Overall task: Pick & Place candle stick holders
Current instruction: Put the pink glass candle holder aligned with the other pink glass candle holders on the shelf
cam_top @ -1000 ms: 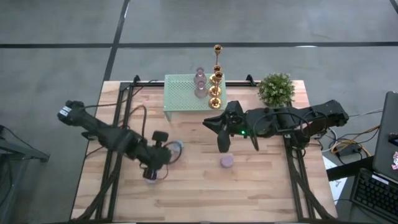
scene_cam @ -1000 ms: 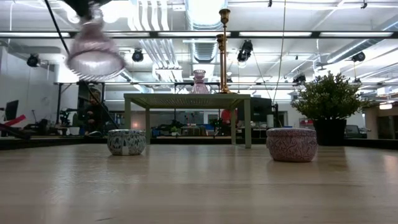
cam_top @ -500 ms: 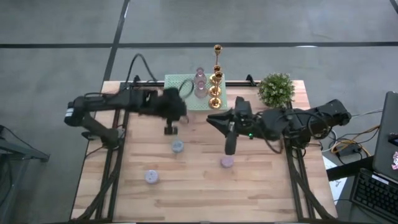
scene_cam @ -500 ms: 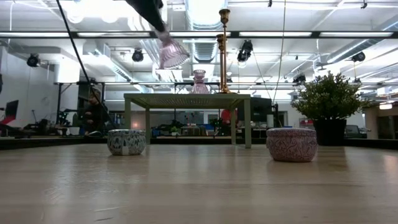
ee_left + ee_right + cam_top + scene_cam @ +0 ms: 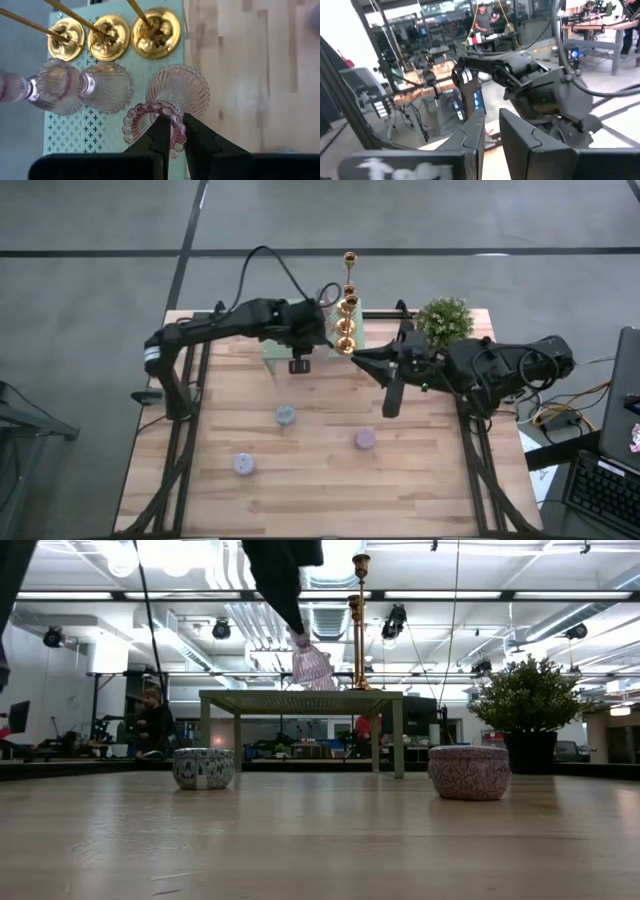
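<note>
The pink holder has its ribbed base (image 5: 177,89) jutting past the rack's edge (image 5: 183,59). From here, my left gripper should keep hold of the holder and move it about 3 cm in from that edge, toward the other pink holders, and about 1 cm down, and let go only once it stands fully on the green rack.
My left gripper (image 5: 173,131) is shut on a pink ribbed glass candle holder (image 5: 312,665) over the pale green mesh rack (image 5: 75,130), by the middle of the rack's near edge. Three gold candlesticks (image 5: 346,310) and two more pink glass holders (image 5: 105,87) stand on the rack by their round bases. Three small squat round holders sit on the table: a blue one (image 5: 285,415), a mauve one (image 5: 365,439) and a pale one (image 5: 244,464). My right gripper (image 5: 389,402) hangs over the table right of the rack, empty, with a narrow gap between its fingers (image 5: 475,132). My left gripper pinches the beaded rim (image 5: 169,111) of the holder's top cup, one finger inside the ring and one outside. The fingers come from above, pointing down. The holder hangs tilted below them, its ribbed base (image 5: 177,89) just over the rack top; whether it touches, I cannot tell.
A bushy potted plant (image 5: 444,323) stands at the table's far right corner. The rack (image 5: 300,695) stands on legs at the far edge. Bare wood lies between the small holders and along the near edge (image 5: 320,500).
My left gripper has carried the pink glass holder from the near left of the table toward the far edge, over the rack, and brought it down close to the rack top. My right gripper has drawn back toward the table's right edge.
</note>
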`<state>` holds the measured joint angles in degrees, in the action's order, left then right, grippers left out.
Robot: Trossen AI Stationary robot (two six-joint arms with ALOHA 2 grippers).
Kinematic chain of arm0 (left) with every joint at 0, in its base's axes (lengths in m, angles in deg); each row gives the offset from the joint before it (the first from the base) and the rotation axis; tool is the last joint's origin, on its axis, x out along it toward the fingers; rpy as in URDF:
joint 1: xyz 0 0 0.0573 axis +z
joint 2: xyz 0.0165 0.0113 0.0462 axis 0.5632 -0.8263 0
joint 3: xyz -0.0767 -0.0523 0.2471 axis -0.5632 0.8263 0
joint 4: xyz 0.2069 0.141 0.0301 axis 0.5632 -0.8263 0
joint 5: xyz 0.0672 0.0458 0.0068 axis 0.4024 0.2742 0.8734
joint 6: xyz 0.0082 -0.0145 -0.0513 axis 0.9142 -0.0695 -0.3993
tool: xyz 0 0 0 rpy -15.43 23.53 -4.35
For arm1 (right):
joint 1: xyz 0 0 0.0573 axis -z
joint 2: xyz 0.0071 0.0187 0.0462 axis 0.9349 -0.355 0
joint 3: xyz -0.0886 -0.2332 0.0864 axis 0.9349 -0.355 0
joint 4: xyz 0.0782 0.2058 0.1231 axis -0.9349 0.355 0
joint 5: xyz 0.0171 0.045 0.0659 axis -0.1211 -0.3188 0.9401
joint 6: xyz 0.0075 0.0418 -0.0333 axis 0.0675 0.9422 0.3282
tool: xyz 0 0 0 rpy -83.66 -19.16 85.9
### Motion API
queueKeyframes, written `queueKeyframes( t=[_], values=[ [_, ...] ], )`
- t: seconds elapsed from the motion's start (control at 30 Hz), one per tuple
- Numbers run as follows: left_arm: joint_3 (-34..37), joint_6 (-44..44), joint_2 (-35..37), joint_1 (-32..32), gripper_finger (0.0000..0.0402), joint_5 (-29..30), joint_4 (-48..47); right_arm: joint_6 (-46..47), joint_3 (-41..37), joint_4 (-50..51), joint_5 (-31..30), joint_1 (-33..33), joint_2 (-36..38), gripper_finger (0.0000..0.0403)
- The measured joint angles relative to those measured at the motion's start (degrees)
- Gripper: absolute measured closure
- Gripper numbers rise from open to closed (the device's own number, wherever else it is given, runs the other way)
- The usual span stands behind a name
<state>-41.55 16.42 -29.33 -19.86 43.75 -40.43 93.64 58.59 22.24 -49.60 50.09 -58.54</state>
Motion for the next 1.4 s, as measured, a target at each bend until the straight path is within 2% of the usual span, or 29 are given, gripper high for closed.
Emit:
queueKeyframes(
  t=[0.33,0.6,1.4],
  values=[
    [-5.4,4.1,-5.7,1.6,0.0365,0.9,-0.3,0.9,-0.4,2.7,0.0,0.0,0.3,0.0351],
    [-5.4,7.1,-5.9,1.8,0.0364,4.1,-0.4,0.7,-0.6,2.7,0.0,0.0,0.3,0.0351],
    [-5.4,12.7,-5.9,1.6,0.0362,4.2,1.0,0.2,-0.6,2.8,0.1,0.0,0.3,0.0351]
  ],
)
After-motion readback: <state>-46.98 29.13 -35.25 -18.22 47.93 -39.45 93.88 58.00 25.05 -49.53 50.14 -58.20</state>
